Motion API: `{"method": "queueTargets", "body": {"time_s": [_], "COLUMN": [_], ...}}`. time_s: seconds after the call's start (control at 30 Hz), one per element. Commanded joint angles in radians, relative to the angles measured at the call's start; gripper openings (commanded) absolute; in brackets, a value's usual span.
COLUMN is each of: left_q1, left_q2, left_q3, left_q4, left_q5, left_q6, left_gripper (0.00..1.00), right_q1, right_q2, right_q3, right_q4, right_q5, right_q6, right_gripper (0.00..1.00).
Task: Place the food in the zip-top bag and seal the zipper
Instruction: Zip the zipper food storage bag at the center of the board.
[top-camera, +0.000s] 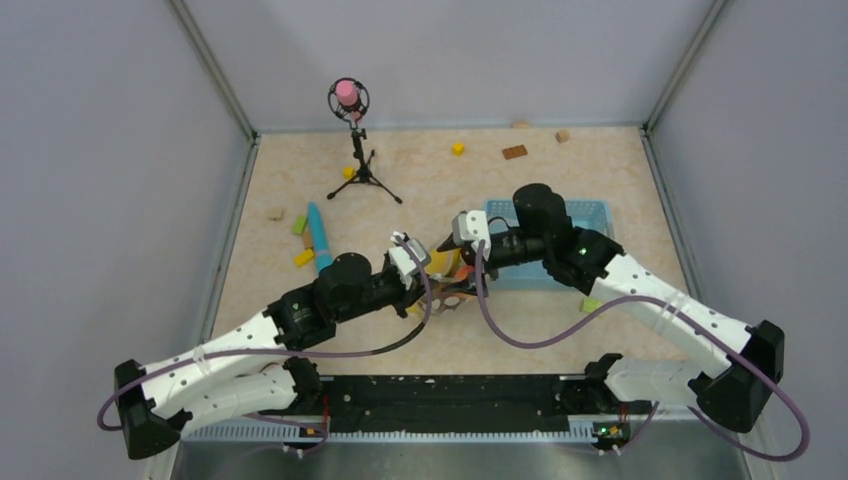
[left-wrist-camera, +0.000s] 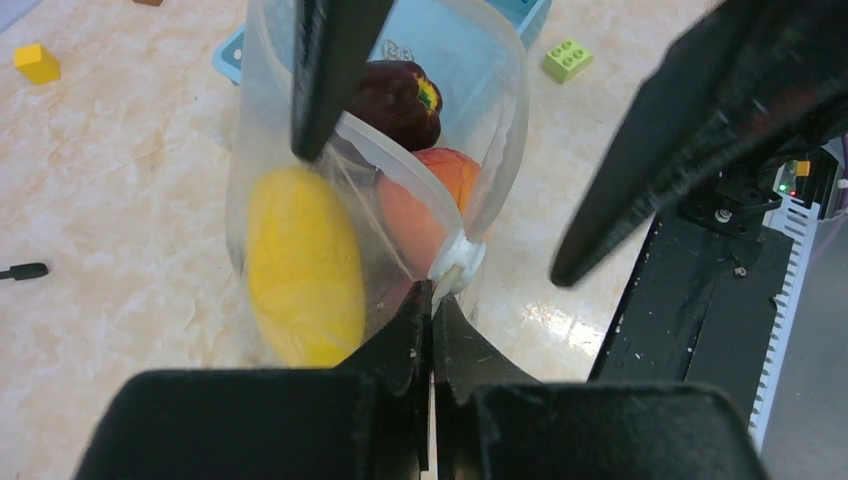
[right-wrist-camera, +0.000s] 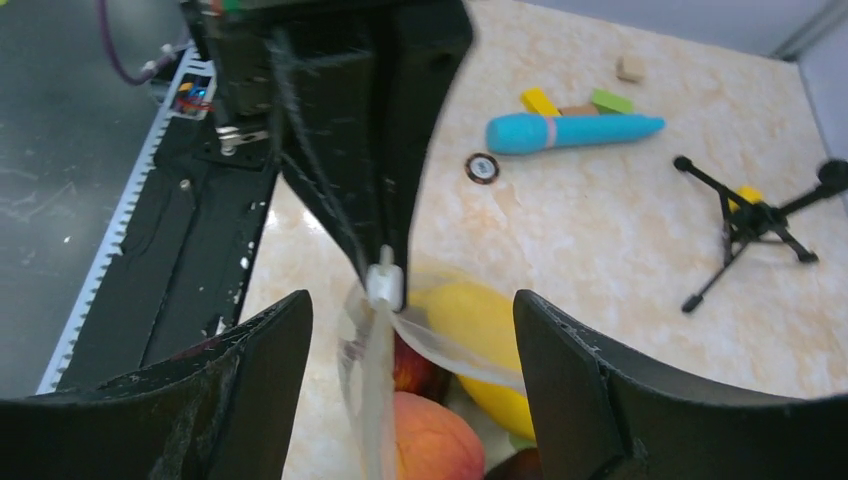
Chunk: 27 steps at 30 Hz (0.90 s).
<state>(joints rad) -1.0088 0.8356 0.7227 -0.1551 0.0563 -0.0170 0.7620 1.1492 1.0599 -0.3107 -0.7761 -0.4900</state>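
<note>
My right gripper grabs the white slider (left-wrist-camera: 458, 262) next, fingers astride the zipper, to draw the slider along and seal the bag (left-wrist-camera: 500, 120).
The zip-top bag (left-wrist-camera: 500, 120) stands with its mouth open between both grippers; it also shows in the top view (top-camera: 447, 278). Inside it are a yellow piece (left-wrist-camera: 300, 265), an orange-peach fruit (left-wrist-camera: 425, 205) and a dark red apple (left-wrist-camera: 400, 95). My left gripper (left-wrist-camera: 432, 300) is shut on the bag's edge, right below the white slider (left-wrist-camera: 458, 265) at the end of the zipper (left-wrist-camera: 395, 155). My right gripper (right-wrist-camera: 410, 340) is open and straddles the bag's mouth, the zipper (right-wrist-camera: 455, 352) between its fingers (right-wrist-camera: 600, 400). A second dark red fruit shows in the bag.
The light-blue basket (top-camera: 592, 214) stands to the right of the bag. A blue cylinder (right-wrist-camera: 575, 130), small coloured blocks (right-wrist-camera: 540, 100) and a black tripod stand (top-camera: 358, 150) lie to the left and back. A green block (left-wrist-camera: 567, 58) lies near the basket. The black base rail (left-wrist-camera: 700, 330) runs along the near edge.
</note>
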Motion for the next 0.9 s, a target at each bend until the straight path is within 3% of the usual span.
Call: {"method": "queueTargets", "body": {"time_s": [0.0, 0.13, 0.37, 0.87], "left_q1": [-0.002, -0.003, -0.002, -0.003], "left_q2": [-0.026, -0.033, -0.043, -0.074], "left_q3": [0.058, 0.057, 0.045, 0.027], "left_q4": [0.000, -0.001, 0.011, 0.029], "left_q5": [-0.015, -0.019, -0.015, 0.015], "left_q6": [-0.009, -0.014, -0.018, -0.024], "left_gripper": [0.00, 0.00, 0.00, 0.00], "right_q1": [0.087, 0.101, 0.104, 0.115], "right_q2": [0.005, 0.013, 0.028, 0.046], "right_q3": [0.056, 0.051, 0.040, 0.009], "right_q4": [-0.016, 0.026, 0.082, 0.105], "right_q5": [-0.019, 0.005, 0.055, 0.081], "right_q6": [-0.150, -0.114, -0.031, 0.037], "right_gripper": [0.71, 0.65, 0.46, 0.27]}}
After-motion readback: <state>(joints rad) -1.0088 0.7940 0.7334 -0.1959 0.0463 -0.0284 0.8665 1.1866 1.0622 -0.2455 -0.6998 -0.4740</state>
